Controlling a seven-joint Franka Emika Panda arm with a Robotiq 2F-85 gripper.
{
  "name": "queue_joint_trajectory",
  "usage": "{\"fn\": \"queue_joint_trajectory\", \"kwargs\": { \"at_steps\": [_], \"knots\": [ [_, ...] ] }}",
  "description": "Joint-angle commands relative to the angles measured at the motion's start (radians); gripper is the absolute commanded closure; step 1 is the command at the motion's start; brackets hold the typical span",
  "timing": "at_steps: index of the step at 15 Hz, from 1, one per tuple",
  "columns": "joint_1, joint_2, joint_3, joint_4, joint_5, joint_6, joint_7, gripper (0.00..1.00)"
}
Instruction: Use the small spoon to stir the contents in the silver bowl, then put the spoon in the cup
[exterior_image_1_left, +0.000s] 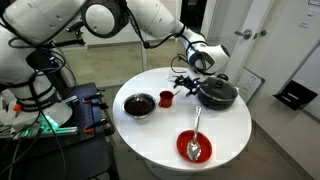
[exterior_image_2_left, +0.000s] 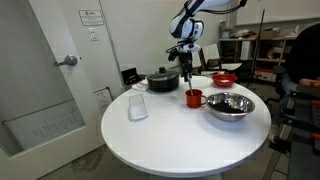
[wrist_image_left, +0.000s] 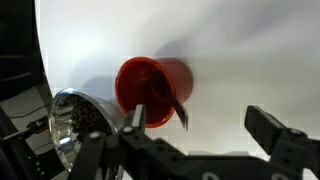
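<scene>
My gripper takes hold of the small spoon (wrist_image_left: 172, 103) by the handle end above the cup's rim next, leaving the spoon's bowl free to stir the contents.
In the wrist view the red cup (wrist_image_left: 150, 80) stands on the white table, and the small spoon (wrist_image_left: 172, 103) rests inside it, its thin dark handle leaning out over the rim. My gripper (wrist_image_left: 200, 122) hangs above, just beside the cup. It is open, with the spoon handle near its left finger (wrist_image_left: 133, 117) and nothing gripped. The silver bowl (wrist_image_left: 75, 120), with dark contents, lies at the left edge of that view. Both exterior views show the cup (exterior_image_1_left: 166, 98) (exterior_image_2_left: 193, 98) next to the bowl (exterior_image_1_left: 139, 104) (exterior_image_2_left: 229, 105), with the gripper (exterior_image_1_left: 184, 82) (exterior_image_2_left: 186, 72) over the cup.
A black lidded pot (exterior_image_1_left: 217, 93) (exterior_image_2_left: 162, 80) stands close behind the cup. A red shallow dish (exterior_image_1_left: 194, 147) (exterior_image_2_left: 224, 79) holds a long silver spoon. A clear plastic container (exterior_image_2_left: 138, 107) stands apart on the round white table (exterior_image_2_left: 170, 135). A door (exterior_image_2_left: 60, 70) is nearby.
</scene>
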Motion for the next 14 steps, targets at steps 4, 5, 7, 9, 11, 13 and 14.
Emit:
{"fn": "queue_joint_trajectory", "kwargs": {
  "at_steps": [4,5,7,9,11,13,14],
  "knots": [
    [0.004,0.078,-0.002,0.128,-0.025,-0.097,0.044,0.0],
    [0.006,0.089,-0.003,0.142,-0.03,-0.109,0.051,0.0],
    [0.005,0.109,0.001,0.168,-0.033,-0.134,0.056,0.0],
    [0.003,0.126,0.005,0.193,-0.033,-0.151,0.056,0.0],
    [0.005,0.142,0.003,0.216,-0.039,-0.168,0.062,0.0],
    [0.007,0.156,0.001,0.239,-0.047,-0.179,0.072,0.0],
    [0.008,0.162,0.001,0.249,-0.051,-0.184,0.074,0.0]
  ]
}}
